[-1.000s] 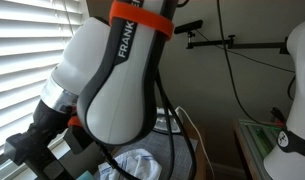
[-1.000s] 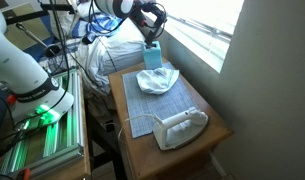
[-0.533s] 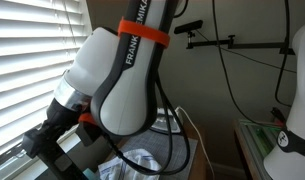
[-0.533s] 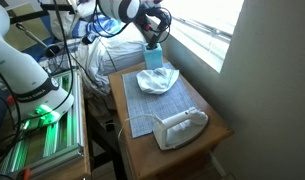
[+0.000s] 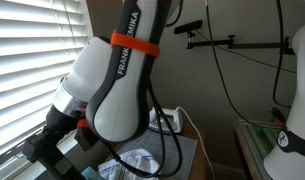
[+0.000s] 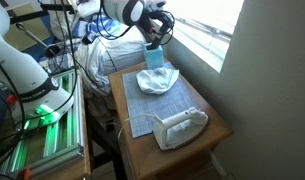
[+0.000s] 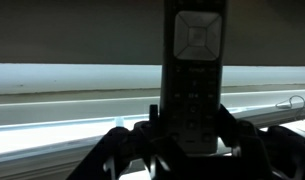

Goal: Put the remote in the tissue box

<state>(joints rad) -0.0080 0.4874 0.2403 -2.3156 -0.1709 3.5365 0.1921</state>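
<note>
I need to lower the remote further before I open my gripper, because the remote's far end is only just at the opening of the blue tissue box.
In the wrist view my gripper (image 7: 192, 120) is shut on the remote (image 7: 195, 60), a slim black bar with buttons that stands upright between the fingers, with window blinds behind it. In an exterior view the gripper (image 6: 166, 23) hangs just above the blue tissue box (image 6: 152, 58) at the far end of the table. The remote itself is visible there as a slim black bar reaching down into the top of the box. In the other exterior view the arm (image 5: 117, 90) fills the frame and hides the box.
A white crumpled cloth (image 6: 158, 80) lies on a grey mat (image 6: 152, 100) on the wooden table (image 6: 217, 125). A white iron (image 6: 180, 128) sits at the near end. The window and blinds (image 6: 207, 25) run along the table's side. Cables and my own base (image 6: 37, 95) stand beside the table.
The arm has shifted slightly toward the window with the remote still held. Nothing on the table has moved.
</note>
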